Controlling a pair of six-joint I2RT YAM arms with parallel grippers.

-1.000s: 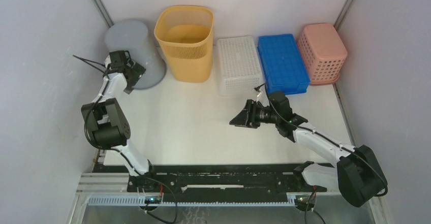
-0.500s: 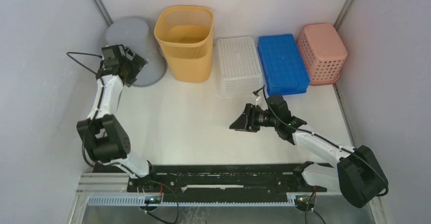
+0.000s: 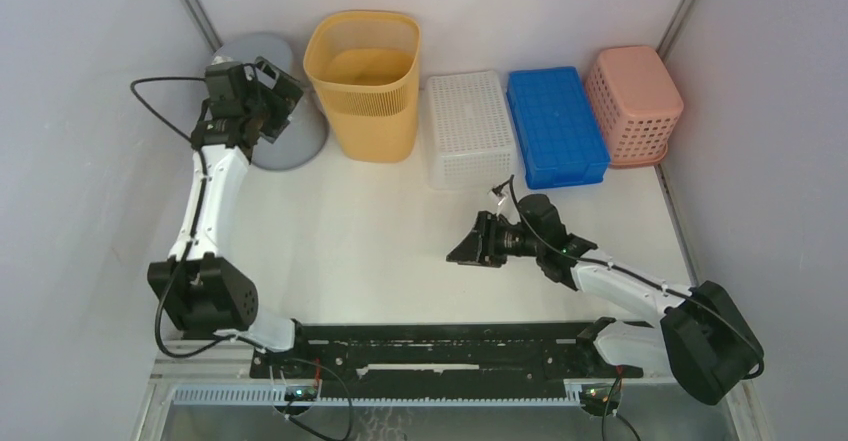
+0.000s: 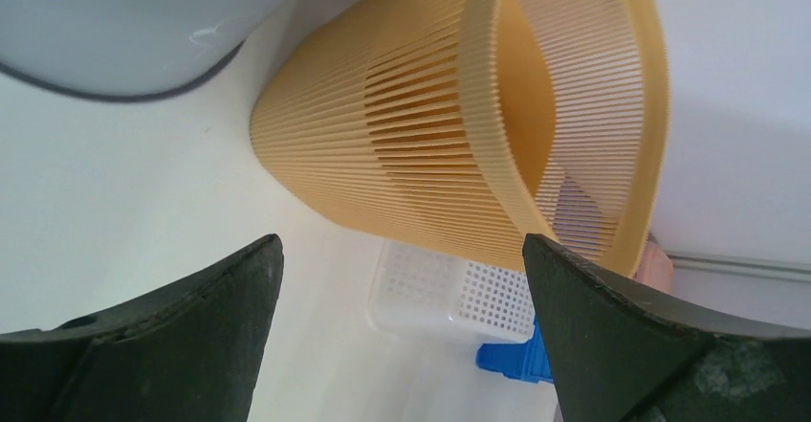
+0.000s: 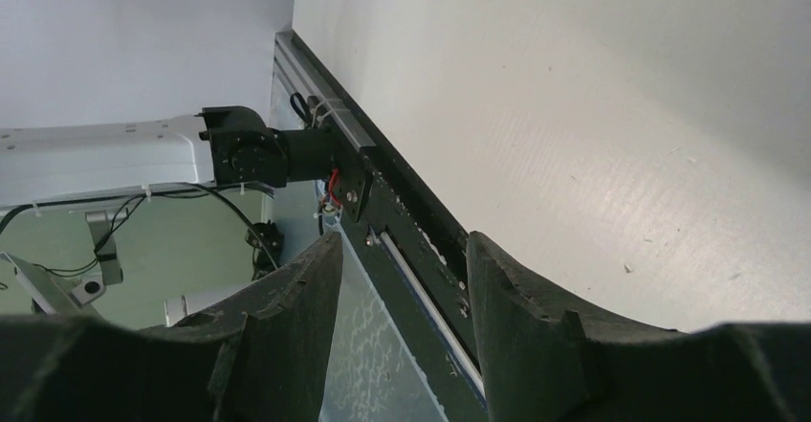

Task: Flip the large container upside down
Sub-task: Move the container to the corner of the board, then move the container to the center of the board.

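I next need my left gripper to grab the yellow basket by its rim on the side nearest the grey container [image 3: 300,139], to pull it to the table's middle for turning upside down.
A large grey container [image 3: 300,139] stands mouth down in the back left corner; its side also shows in the left wrist view [image 4: 115,20]. Beside it a large yellow slatted basket [image 3: 365,91] stands upright, mouth up. My left gripper [image 3: 280,89] hovers over the grey container's right side, open wide and holding nothing. In its wrist view the left gripper [image 4: 402,250] faces the yellow basket [image 4: 430,154]. My right gripper [image 3: 462,251] hangs over the mid table, open and empty, pointing left. In its own view the right gripper [image 5: 402,245] looks at the table's near edge.
A white perforated basket [image 3: 470,126], a blue crate [image 3: 555,126] and a pink basket [image 3: 633,101] line the back wall right of the yellow basket. Grey walls close in both sides. A black rail [image 3: 450,346] runs along the near edge.
My left gripper has risen from the grey container's lower rim and swung right toward the yellow basket, the arm stretching out. The right gripper has drifted slightly left and nearer.
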